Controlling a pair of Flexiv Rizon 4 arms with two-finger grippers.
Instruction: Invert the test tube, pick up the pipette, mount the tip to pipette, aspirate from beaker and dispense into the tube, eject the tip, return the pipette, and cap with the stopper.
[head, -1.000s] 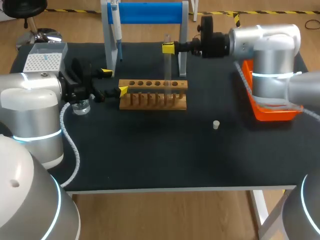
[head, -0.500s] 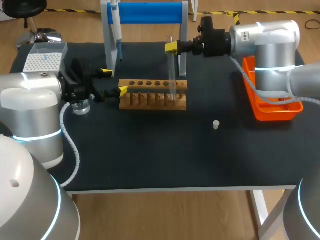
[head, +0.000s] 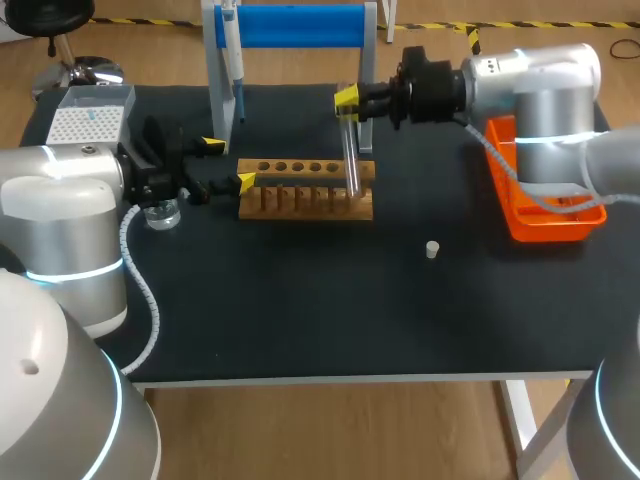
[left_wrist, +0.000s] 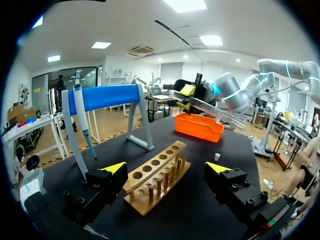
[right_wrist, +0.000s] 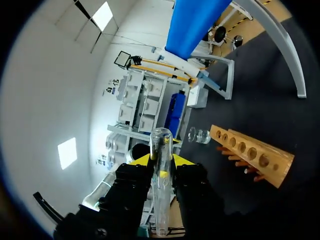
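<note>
The test tube has one end covered by my right gripper's yellow fingertips, so my left gripper needs to reach the test tube and grab its bare free length (head: 352, 160) (left_wrist: 217, 110).
My right gripper (head: 347, 100) is shut on a clear test tube (head: 351, 155), holding it near one end above the right part of the wooden rack (head: 305, 188); the tube is nearly level. In the right wrist view the tube (right_wrist: 161, 192) sits between the yellow tips of the gripper (right_wrist: 161, 160). My left gripper (head: 226, 164) stands open just left of the rack, nothing between its fingers; its own view shows the rack (left_wrist: 155, 175) ahead of the gripper (left_wrist: 166, 167). The pipette (head: 232, 55) hangs on the blue stand (head: 290, 25). A small stopper (head: 432, 249) lies on the mat.
A glass beaker (head: 162, 212) stands by my left arm, with the tip box (head: 85, 122) behind it. An orange bin (head: 545, 215) sits at the right edge under my right arm. The stand's legs rise right behind the rack.
My right gripper has shifted a little to the right and turned, so the tube swung round and is now nearly level. The left arm has not moved.
</note>
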